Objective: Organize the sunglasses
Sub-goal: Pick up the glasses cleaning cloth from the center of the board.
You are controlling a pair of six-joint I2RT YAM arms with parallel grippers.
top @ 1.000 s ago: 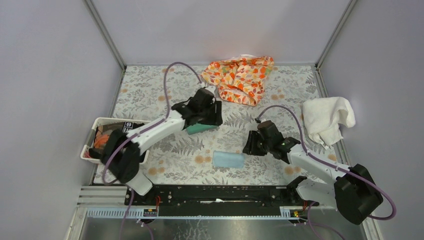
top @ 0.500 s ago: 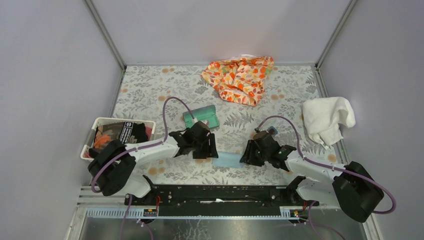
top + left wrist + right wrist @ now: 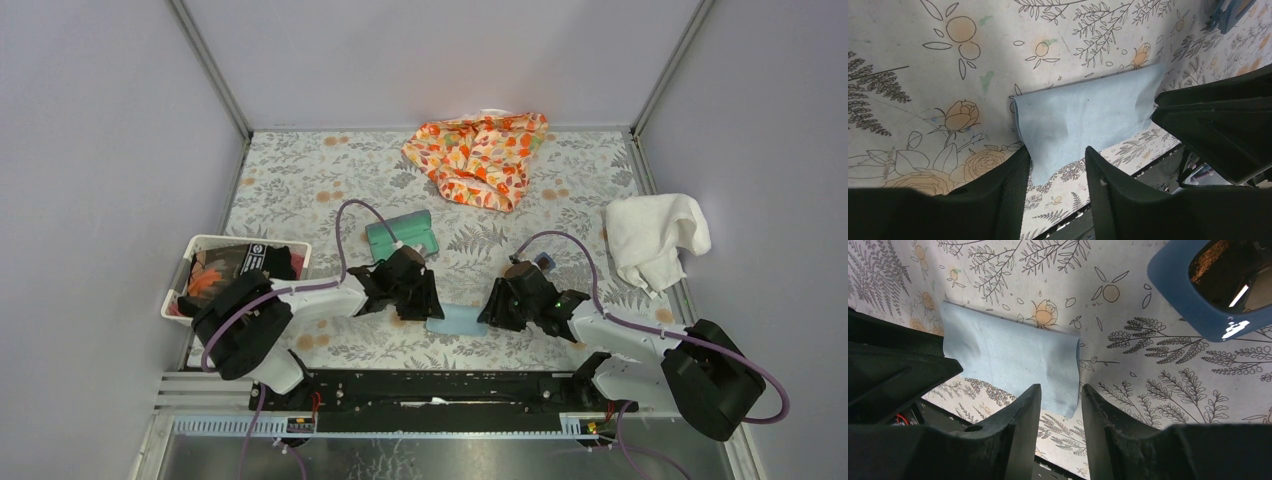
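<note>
The cloth's end edge is between my right gripper's open fingers, low at the table. My right gripper needs to close on it now, and closing now would hold the edge.
The sunglasses (image 3: pixel 1215 282), blue-framed with dark brown lenses, lie on the floral table just beyond my right gripper; a sliver of them shows by the right wrist (image 3: pixel 543 261). A light blue cloth (image 3: pixel 456 320) lies flat between both grippers. My left gripper (image 3: pixel 1057 152) is open, its jaws straddling the cloth's (image 3: pixel 1083 120) near left corner. My right gripper (image 3: pixel 1062 387) is open over the cloth's (image 3: pixel 1008 360) right corner. Neither holds anything. The teal-green case (image 3: pixel 402 235) rests behind the left gripper (image 3: pixel 420 300), and the right gripper (image 3: pixel 496 308) is low at the cloth's right end.
An orange patterned fabric (image 3: pixel 480 155) lies at the back centre. A white towel (image 3: pixel 655 235) sits at the right edge. A white bin (image 3: pixel 200 245) holding dark and orange items stands on the left. A black rail (image 3: pixel 440 385) runs along the near edge.
My left arm has left the case at the back and come down to the cloth's left end, its jaws narrowing a little. My right gripper has crept left to the cloth's right end.
</note>
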